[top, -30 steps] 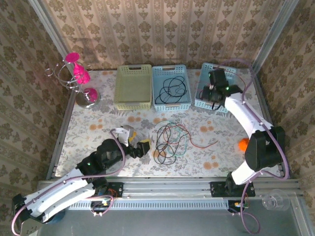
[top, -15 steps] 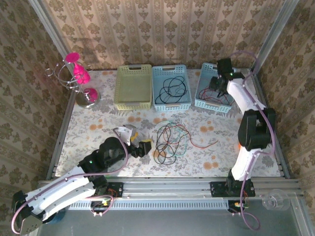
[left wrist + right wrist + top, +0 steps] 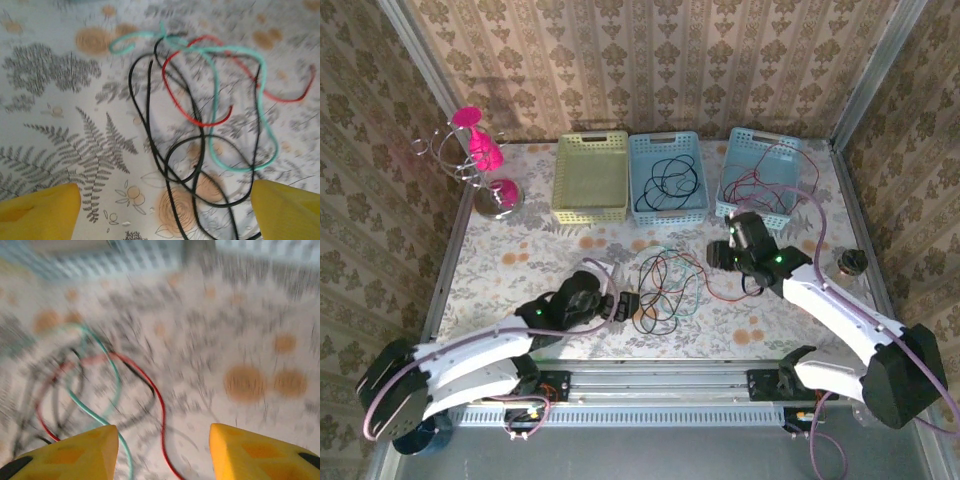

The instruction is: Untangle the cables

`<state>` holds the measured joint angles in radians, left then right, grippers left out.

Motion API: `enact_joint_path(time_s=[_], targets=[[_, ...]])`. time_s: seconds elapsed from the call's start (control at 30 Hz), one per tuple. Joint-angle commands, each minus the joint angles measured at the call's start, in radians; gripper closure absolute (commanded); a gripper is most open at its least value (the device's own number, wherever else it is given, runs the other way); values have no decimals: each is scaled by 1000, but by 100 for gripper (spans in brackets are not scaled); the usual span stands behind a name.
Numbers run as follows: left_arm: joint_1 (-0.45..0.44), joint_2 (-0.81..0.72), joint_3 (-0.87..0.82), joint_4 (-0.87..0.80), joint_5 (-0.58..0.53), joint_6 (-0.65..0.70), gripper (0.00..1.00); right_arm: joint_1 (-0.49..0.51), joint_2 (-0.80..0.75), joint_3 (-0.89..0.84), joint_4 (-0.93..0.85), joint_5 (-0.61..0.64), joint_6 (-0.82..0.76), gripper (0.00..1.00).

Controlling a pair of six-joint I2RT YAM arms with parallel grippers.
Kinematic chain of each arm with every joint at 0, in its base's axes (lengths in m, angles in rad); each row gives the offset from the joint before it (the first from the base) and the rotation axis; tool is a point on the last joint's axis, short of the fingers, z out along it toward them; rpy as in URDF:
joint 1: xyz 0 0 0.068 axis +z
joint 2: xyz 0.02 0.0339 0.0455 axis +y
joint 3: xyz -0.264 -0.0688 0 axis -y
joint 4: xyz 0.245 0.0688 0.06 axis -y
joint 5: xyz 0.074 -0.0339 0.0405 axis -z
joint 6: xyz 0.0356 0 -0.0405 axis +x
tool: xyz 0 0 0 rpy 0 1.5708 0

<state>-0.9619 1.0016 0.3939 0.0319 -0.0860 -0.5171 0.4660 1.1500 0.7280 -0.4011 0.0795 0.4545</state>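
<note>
The teal wire (image 3: 215, 130) has its outer loop (image 3: 271, 132) beside the red wire, and my right gripper will grab it there next. I will then pull the teal wire out of the tangle.
The cables (image 3: 663, 288) lie in a loose tangle of red, black and teal loops on the flowered cloth, mid-table. My left gripper (image 3: 625, 306) sits at the tangle's left edge, open. In the left wrist view black loops (image 3: 200, 167), a teal wire (image 3: 215, 130) and a red wire (image 3: 192, 107) spread ahead of the left gripper (image 3: 165, 215), and the lowest black strands run between its yellow fingertips (image 3: 42, 210). My right gripper (image 3: 720, 256) hovers just right of the tangle, open. A red wire (image 3: 162, 415) runs between the right gripper's fingers (image 3: 70, 455), untouched.
Three bins stand at the back: a yellow-green one (image 3: 590, 205), a blue one (image 3: 667, 213) with a black cable inside, and a blue one (image 3: 757, 216) with red wire. A pink-topped wire stand (image 3: 485, 170) is at the back left. A small round object (image 3: 849, 263) lies at the right.
My right arm swung from the far right bin down to the table beside the tangle, and its jaws opened. My left gripper slid right to the tangle's edge.
</note>
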Motion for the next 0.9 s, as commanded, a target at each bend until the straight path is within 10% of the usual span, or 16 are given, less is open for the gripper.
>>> enact_joint_path(time_s=[0.0,0.47,0.87], targets=[[-8,107,100,-21,-43,-35,12,13,-27,-55,3,-38,67,48],[6,409,218,-100,-19,-157,12,36,37,-113,122,-197,95,47],[-1,550,281,-85,-16,-151,45,95,191,-108,251,-185,26,65]])
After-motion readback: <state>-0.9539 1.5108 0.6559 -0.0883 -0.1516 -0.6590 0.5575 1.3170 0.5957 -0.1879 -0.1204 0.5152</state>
